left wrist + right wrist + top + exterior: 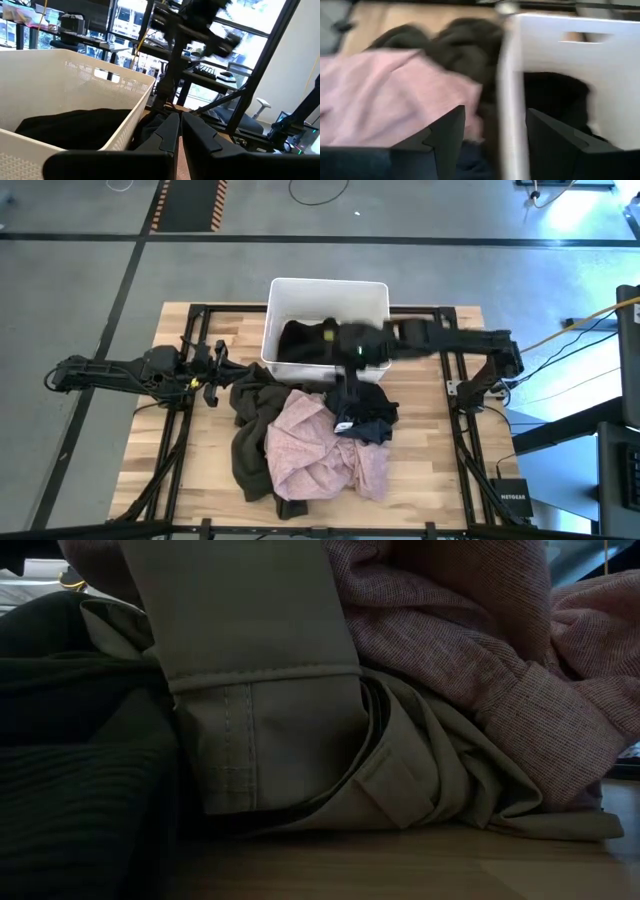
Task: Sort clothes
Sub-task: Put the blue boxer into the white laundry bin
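Next, my right gripper grabs the dark blue-grey garment by a loose fold (369, 415). Then it sorts the garment into the white bin (325, 300).
A pile of clothes lies on the table before the white bin (325, 300): a pale pink shirt (320, 445), a large olive-grey garment (250, 440) and a dark blue-grey one (368, 415). A black garment (300, 340) lies inside the bin. My right gripper (350, 365) is open above the bin's near wall; in its wrist view (495, 117) the wall (512, 100) shows between the fingers, with the pink shirt (385, 95) to one side. My left gripper (215, 370) is shut and empty at the pile's left, next to the bin (179, 125).
The low view is filled by the olive-grey garment's cuff (270, 730), the pink shirt (480, 640) and a dark garment (80, 790) lying on the wood. A black frame rail (180, 430) runs along each side of the table. Bare wood shows right of the pile (420, 450).
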